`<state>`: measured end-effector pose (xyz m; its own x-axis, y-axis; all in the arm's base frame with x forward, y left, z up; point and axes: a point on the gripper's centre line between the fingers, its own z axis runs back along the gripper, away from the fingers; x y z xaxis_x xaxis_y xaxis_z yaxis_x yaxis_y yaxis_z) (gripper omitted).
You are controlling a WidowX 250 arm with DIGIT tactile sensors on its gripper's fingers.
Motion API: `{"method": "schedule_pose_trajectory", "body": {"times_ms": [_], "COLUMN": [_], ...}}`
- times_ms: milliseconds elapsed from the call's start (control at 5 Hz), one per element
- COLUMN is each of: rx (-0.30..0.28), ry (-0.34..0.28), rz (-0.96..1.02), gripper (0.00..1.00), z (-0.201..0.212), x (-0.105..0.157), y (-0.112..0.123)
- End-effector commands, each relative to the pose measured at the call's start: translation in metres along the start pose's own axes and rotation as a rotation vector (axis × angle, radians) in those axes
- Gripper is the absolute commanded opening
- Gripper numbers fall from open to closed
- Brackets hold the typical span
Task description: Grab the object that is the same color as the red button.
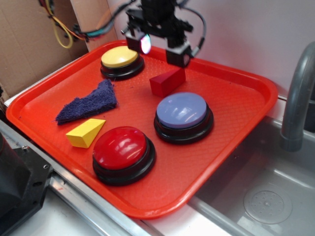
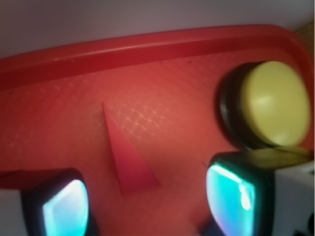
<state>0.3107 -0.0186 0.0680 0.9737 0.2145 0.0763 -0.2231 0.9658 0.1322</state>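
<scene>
I should lower my gripper about 4 cm toward the red wedge block before I close on the block, because the block is beyond my fingers.
The small red wedge block lies on the red tray between the yellow and lavender buttons. In the wrist view the red wedge block lies between and just beyond my fingertips. The red button, a glossy dome on a black base, sits at the tray's front. My gripper hangs open just above and behind the red block, empty; its glowing pads stand wide apart in the wrist view, the gripper itself being at that frame's bottom.
A yellow dome button stands at the tray's back left, on the right in the wrist view. A lavender-blue dome button stands right of centre. A yellow wedge and a purple scrubber lie on the left. A sink and grey faucet are on the right.
</scene>
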Motion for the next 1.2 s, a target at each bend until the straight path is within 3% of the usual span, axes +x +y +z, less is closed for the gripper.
{"method": "schedule_pose_trajectory", "body": {"times_ms": [0, 200, 400, 600, 1000], "rx": [-0.009, 0.002, 0.009, 0.009, -0.034], "ry": [-0.003, 0.010, 0.012, 0.022, 0.045], "rz": [-0.005, 0.005, 0.006, 0.010, 0.084], "gripper": [1.00, 1.00, 0.10, 0.00, 0.00], "z": [-0.015, -0.023, -0.027, -0.029, -0.007], "x": [0.009, 0.007, 0.006, 0.006, 0.005], "y": [0.001, 0.001, 0.000, 0.000, 0.011]}}
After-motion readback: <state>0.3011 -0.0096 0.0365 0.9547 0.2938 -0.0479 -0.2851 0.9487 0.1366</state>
